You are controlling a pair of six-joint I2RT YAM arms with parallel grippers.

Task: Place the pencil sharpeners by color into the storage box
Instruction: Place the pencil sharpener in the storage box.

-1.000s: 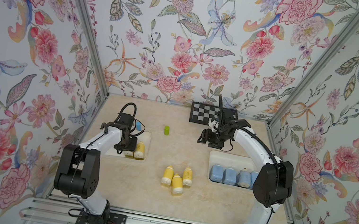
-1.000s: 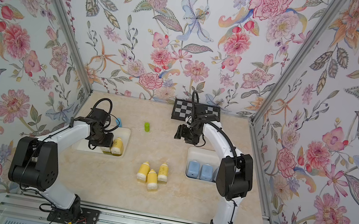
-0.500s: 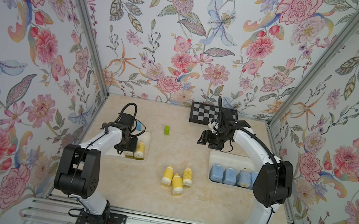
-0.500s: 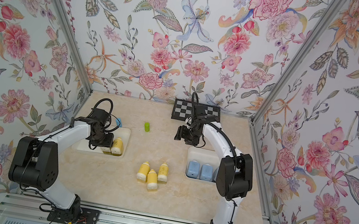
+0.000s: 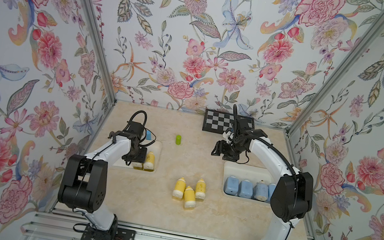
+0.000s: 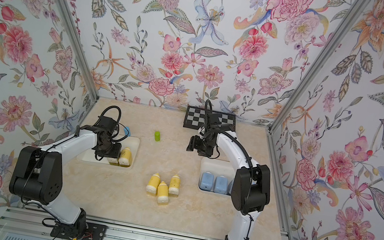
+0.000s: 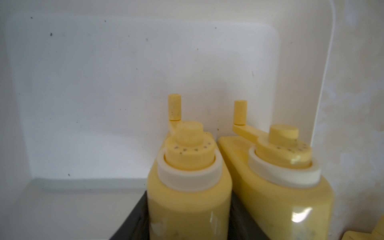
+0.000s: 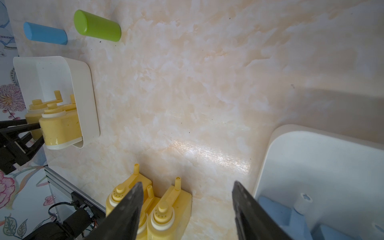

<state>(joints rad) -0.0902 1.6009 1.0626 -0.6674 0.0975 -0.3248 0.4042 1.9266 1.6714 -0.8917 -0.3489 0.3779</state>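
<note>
My left gripper should release the yellow sharpener, level with its resting neighbor inside the white storage box.
My left gripper [image 7: 188,216] is down inside the left white storage box [image 5: 157,146], shut on a yellow pencil sharpener [image 7: 188,187]. That sharpener stands close beside a second yellow one [image 7: 280,187], which also shows in a top view [image 5: 150,160]. Three more yellow sharpeners [image 5: 189,192] lie bunched on the table's middle. Several light blue sharpeners [image 5: 246,188] sit in a row in the right storage box [image 5: 244,167], partly hidden by my right arm. My right gripper [image 8: 188,184] hangs open and empty above the table, just behind that box, seen from above [image 5: 217,152].
A green cylinder [image 5: 178,139] and a blue cylinder [image 5: 148,135] stand behind the left box. A checkerboard [image 5: 216,125] lies at the back wall. Floral walls close in the table on three sides.
</note>
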